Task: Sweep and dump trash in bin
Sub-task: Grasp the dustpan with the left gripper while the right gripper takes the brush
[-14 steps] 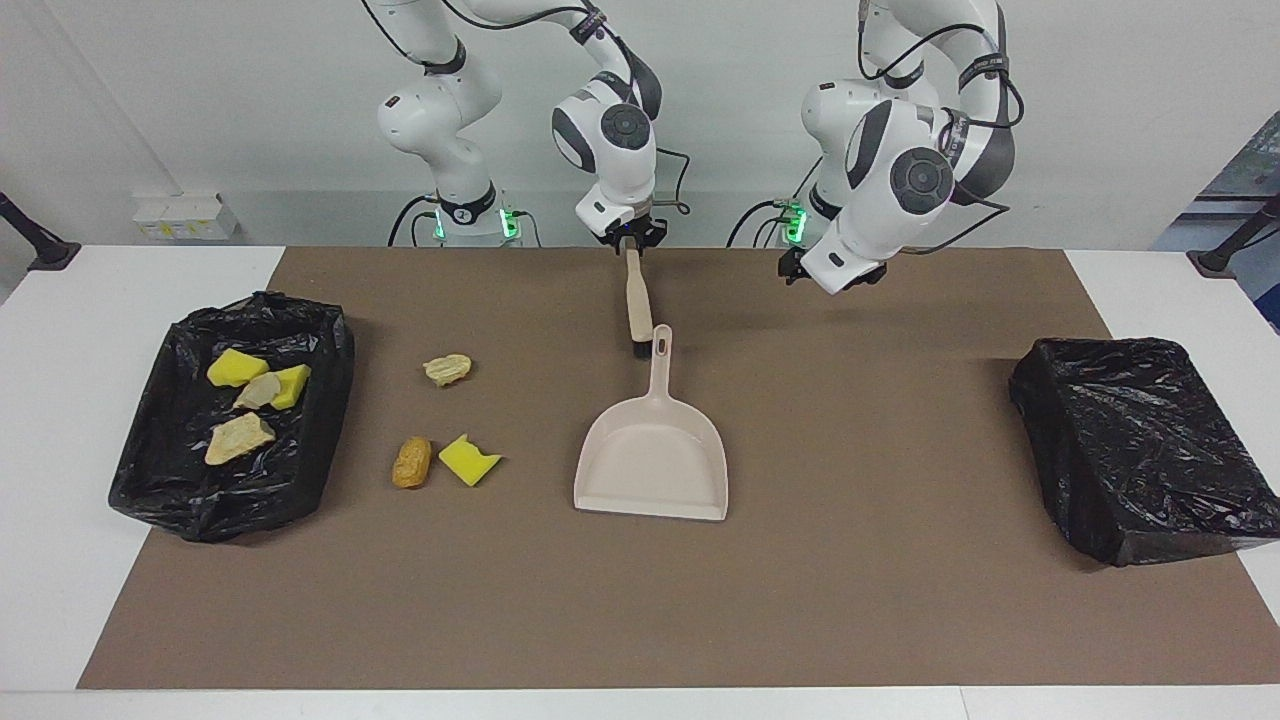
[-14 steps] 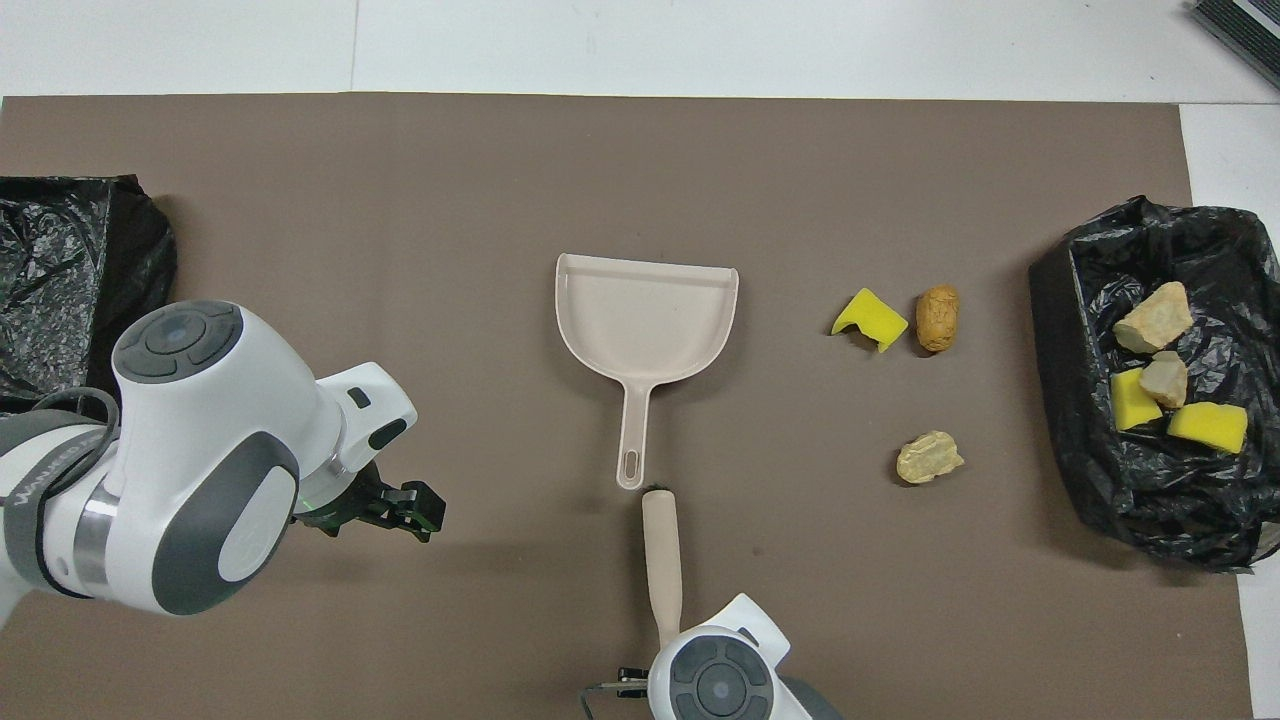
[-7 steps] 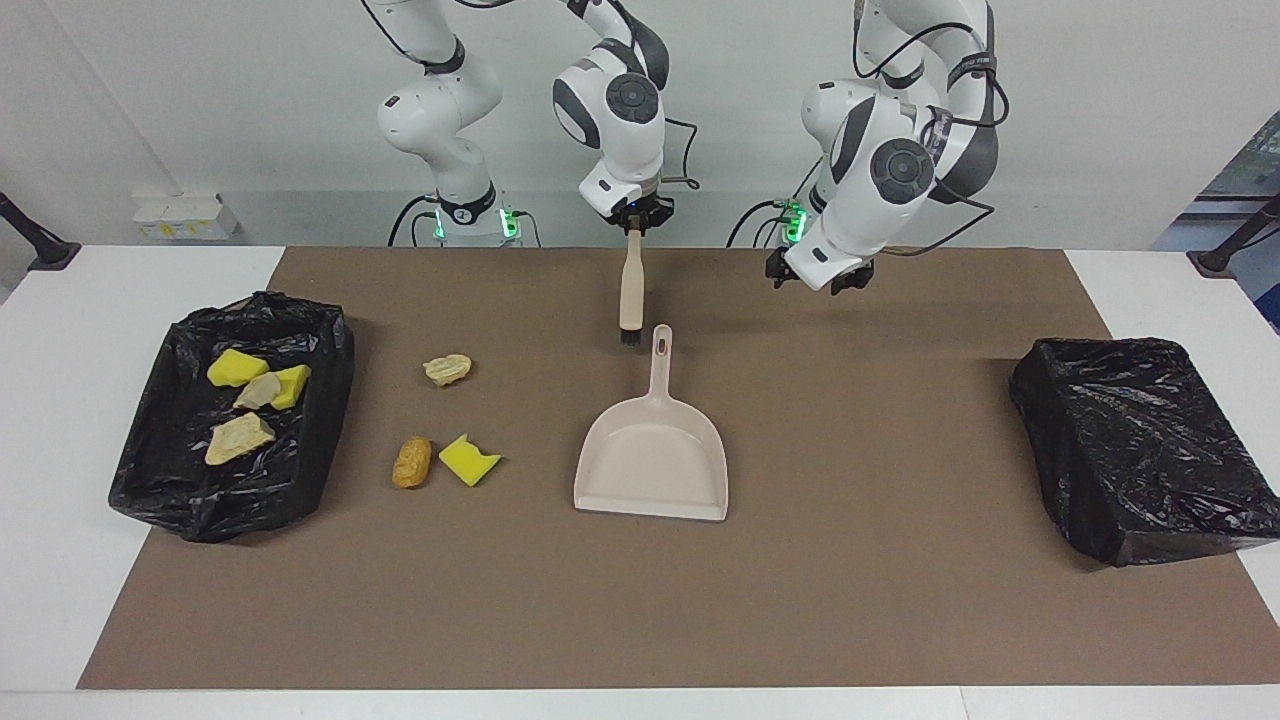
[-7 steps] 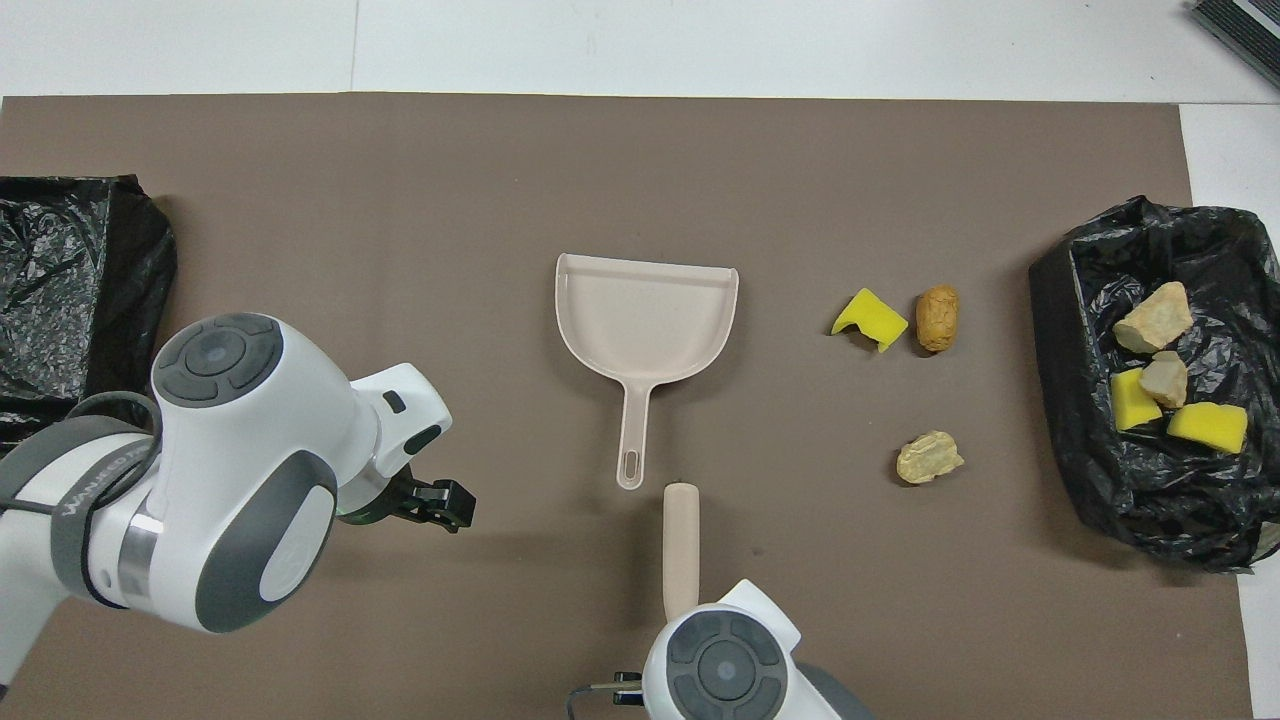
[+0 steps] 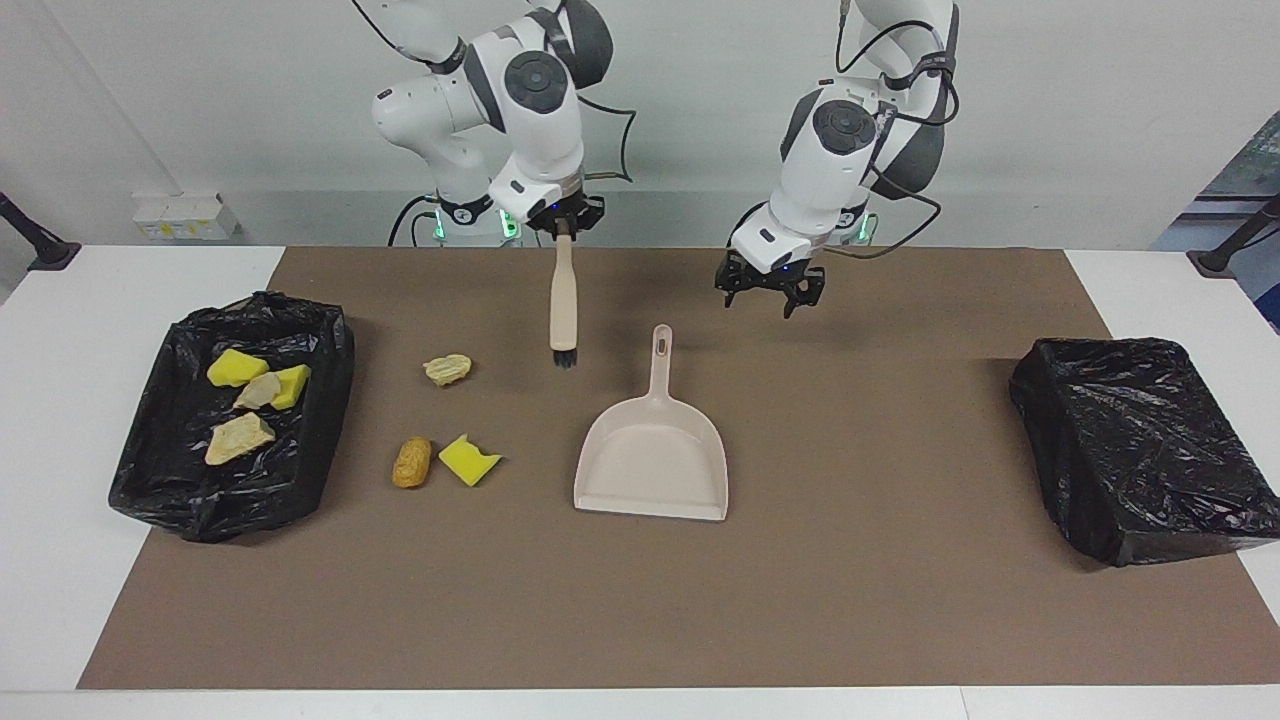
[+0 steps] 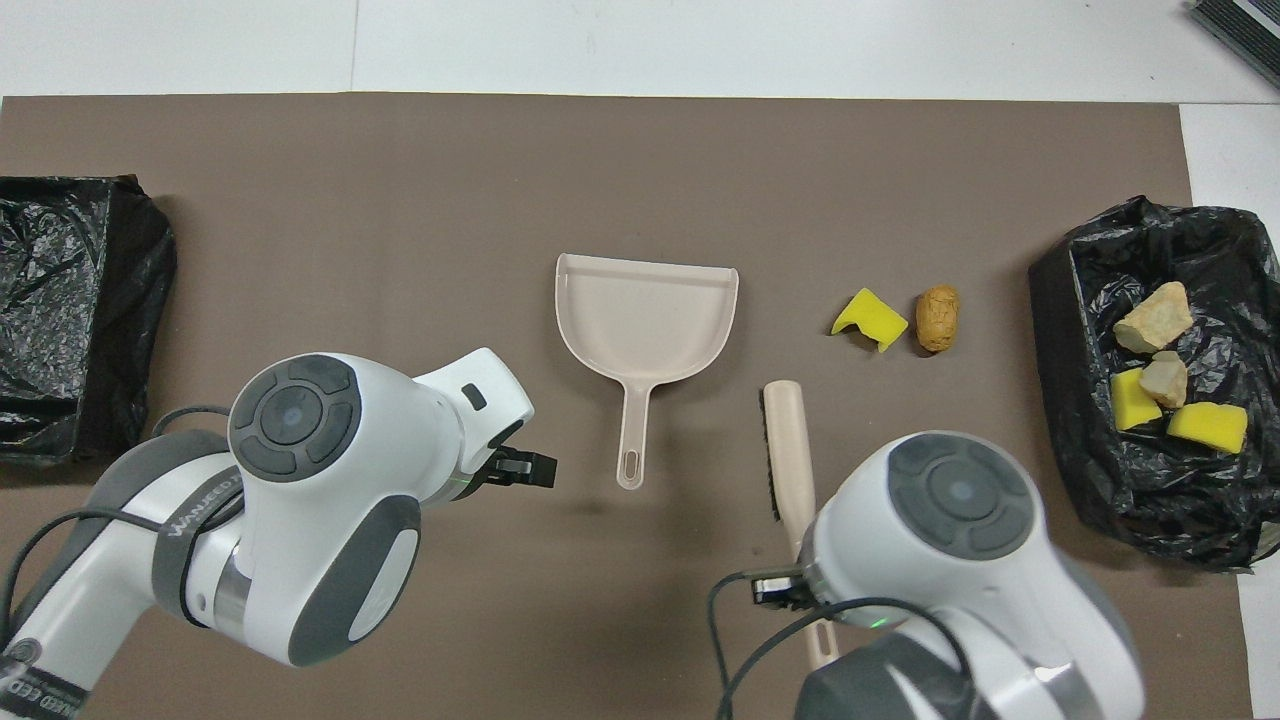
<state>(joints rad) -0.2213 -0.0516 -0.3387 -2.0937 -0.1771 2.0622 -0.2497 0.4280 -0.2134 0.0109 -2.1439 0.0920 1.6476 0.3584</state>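
Observation:
The dustpan's flat scoop is far wider than the left gripper's fingers open, so the robot should next grab the dustpan with that gripper by its narrow handle [image 6: 633, 437].
My right gripper [image 5: 562, 222] is shut on the handle of a beige brush [image 5: 563, 305] [image 6: 785, 450]. The brush hangs bristles down over the mat, between the dustpan's handle and a tan lump [image 5: 447, 369]. The beige dustpan [image 5: 652, 455] [image 6: 645, 325] lies flat mid-mat, holding nothing. Trash on the mat: that tan lump, an orange lump [image 5: 412, 461] [image 6: 937, 318] and a yellow sponge chunk [image 5: 468, 459] [image 6: 868, 318]. My left gripper [image 5: 768, 295] [image 6: 520, 468] is open over the mat, beside the dustpan's handle tip toward the left arm's end.
A black-bagged bin [image 5: 335, 385] [image 6: 1055, 330] at the right arm's end of the table holds several yellow and tan scraps. A second black-bagged bin [image 5: 1140, 450] [image 6: 60, 300] sits at the left arm's end. A brown mat [image 5: 860, 600] covers the table.
The right arm has carried the brush from the dustpan's handle toward the scraps. The left gripper has swung in toward the dustpan's handle.

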